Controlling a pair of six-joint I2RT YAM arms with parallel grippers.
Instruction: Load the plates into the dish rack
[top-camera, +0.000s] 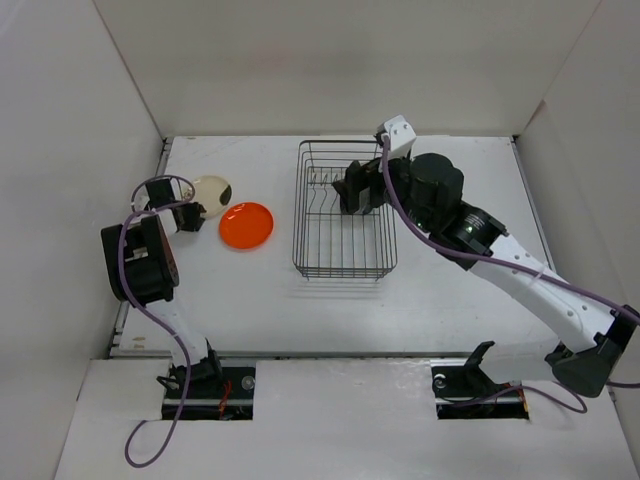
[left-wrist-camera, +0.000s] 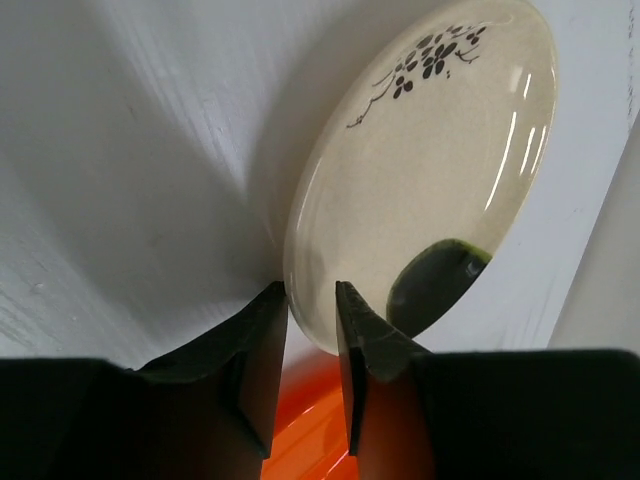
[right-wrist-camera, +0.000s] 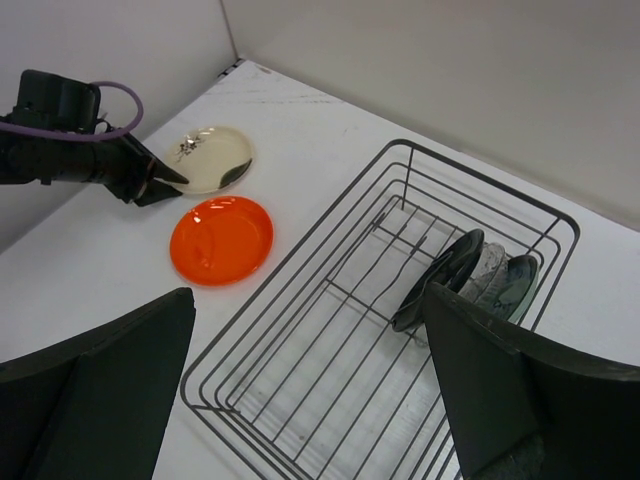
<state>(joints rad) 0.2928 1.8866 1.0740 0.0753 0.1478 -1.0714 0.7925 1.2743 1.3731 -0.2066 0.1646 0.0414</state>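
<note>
My right gripper should load the cream plate upright into the dish rack next, gripping the plate's free rim opposite my left gripper.
A cream plate with dark marks lies at the far left of the table, and it also shows in the left wrist view. My left gripper has its narrow jaws closed around the plate's near rim; it also shows in the top view. A bright orange plate lies flat just beside it, partly under my left fingers. The dark wire dish rack holds a glossy black plate and a blue-green patterned plate upright in its prongs. My right gripper hovers open and empty above the rack.
White walls enclose the table on the left, back and right. The cream plate sits close to the left wall. A purple cable loops off my left wrist. A pale patterned plate stands between the black and blue-green ones.
</note>
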